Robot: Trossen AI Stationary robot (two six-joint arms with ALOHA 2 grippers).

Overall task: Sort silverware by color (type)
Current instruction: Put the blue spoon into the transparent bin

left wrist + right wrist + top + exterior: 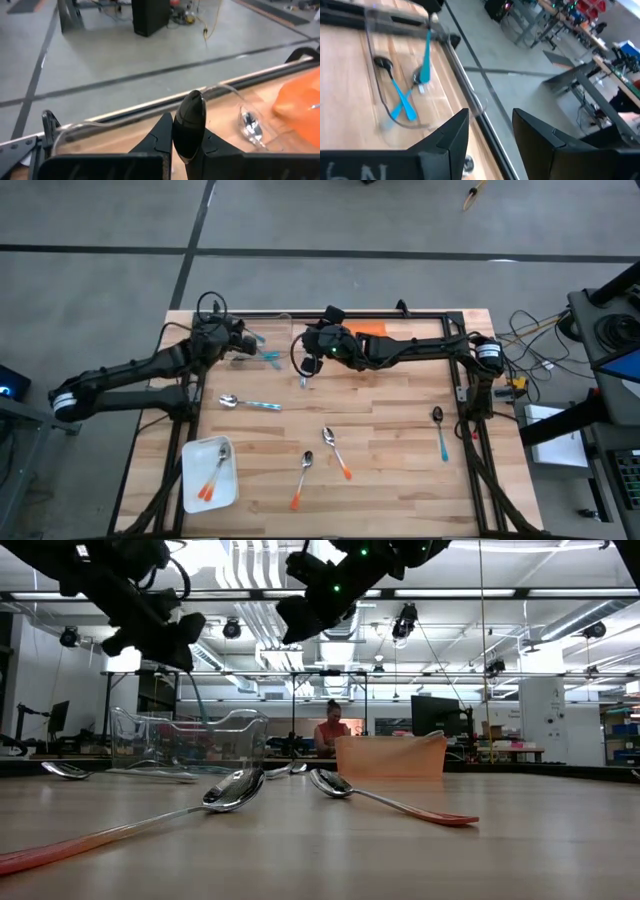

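The spoon's dark bowl (190, 122) is between my fingers and still above the container's rim (219, 87), so my left gripper should keep hold of the spoon until the spoon is lower.
My left gripper (243, 340) is at the table's far left, above a clear container (262, 356), and is shut on a dark-bowled spoon with a teal handle (191, 120). In the right wrist view that spoon (425, 55) hangs over the container (376, 97). Two more teal-handled spoons (400, 100) lie inside the container. My right gripper (302, 356) is open and empty, just right of the container, with its fingers (445, 137) pointing toward it. On the table lie a light-blue-handled spoon (248, 403), two orange-handled spoons (336, 452) (302, 478) and a dark teal-handled spoon (440, 430). My left gripper pinches the spoon between its two fingers at the bowl, just above the neck (186, 150). The top end of the dark bowl (193, 107) sticks up past the fingertips. The teal handle (425, 65) hangs down below them. The spoon is lifted clear, above the clear container.
An orange container (371, 330) stands at the far edge, right of the clear one, and shows in the low view (390, 755). A white tray (196, 455) at the near left holds orange-handled spoons (212, 478). Black frame rails run along the table's far edge and sides.
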